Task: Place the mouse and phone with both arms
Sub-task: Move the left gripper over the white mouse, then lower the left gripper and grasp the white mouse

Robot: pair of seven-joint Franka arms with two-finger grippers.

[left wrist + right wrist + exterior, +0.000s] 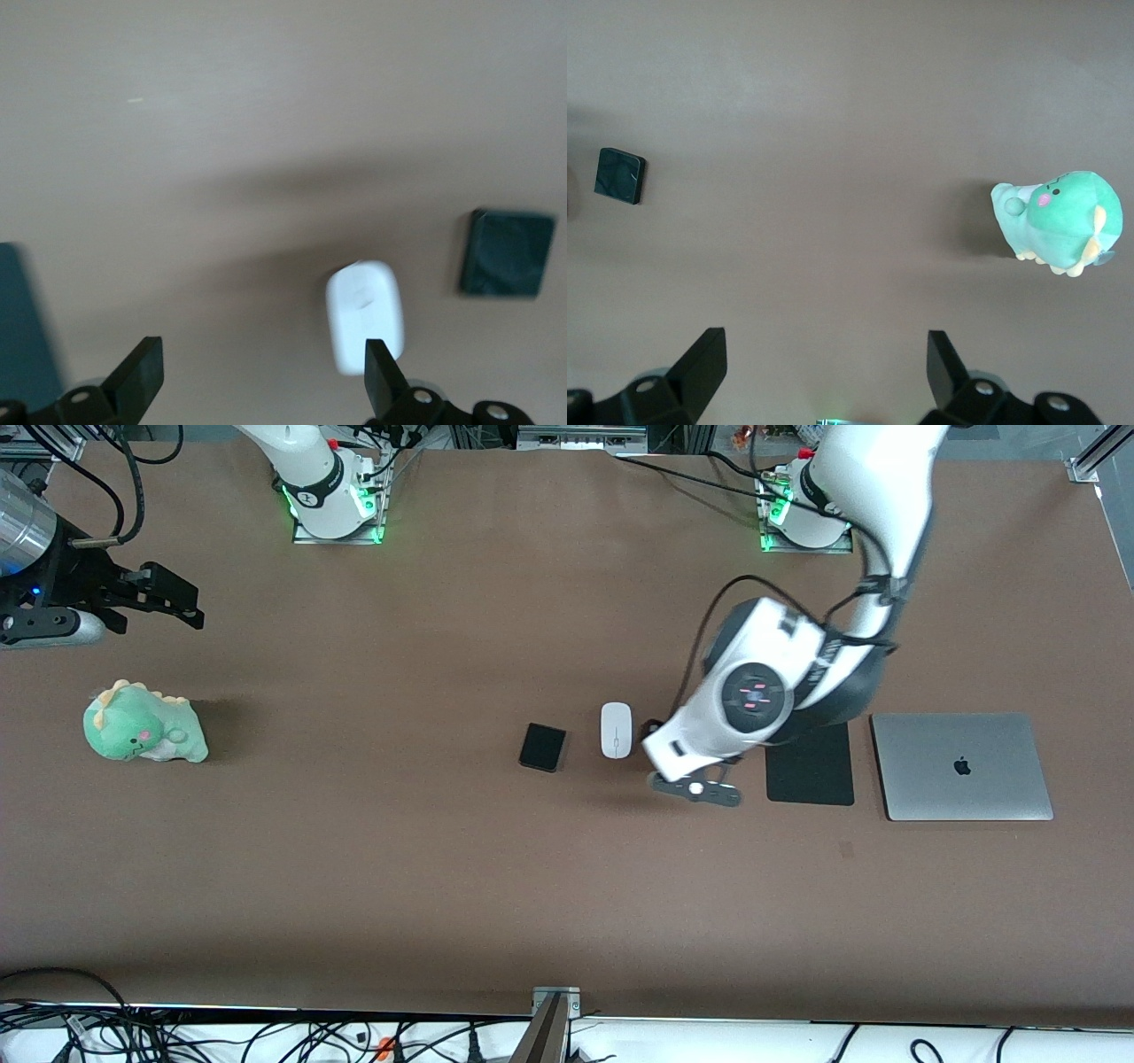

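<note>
My left gripper should next put the white mouse [617, 730] onto the black mat [810, 765], so it should grab the mouse by its long side edges.
The white mouse [617, 730] lies mid-table, with the small black phone [542, 747] beside it toward the right arm's end. My left gripper [263, 350] hangs open low over the bare table, between the mouse and a black mat. In the left wrist view the mouse [365, 314] sits just past one fingertip [379, 367], outside the jaws, and the phone [507, 253] shows farther off. My right gripper [182, 602] waits open and empty at the right arm's end of the table. The right wrist view shows the phone [620, 175] far off.
A flat black mat [810, 764] and a closed silver laptop [961, 766] lie toward the left arm's end, level with the mouse. A green plush dinosaur [144, 724] sits at the right arm's end, close to the right gripper. The two arm bases stand along the table's back edge.
</note>
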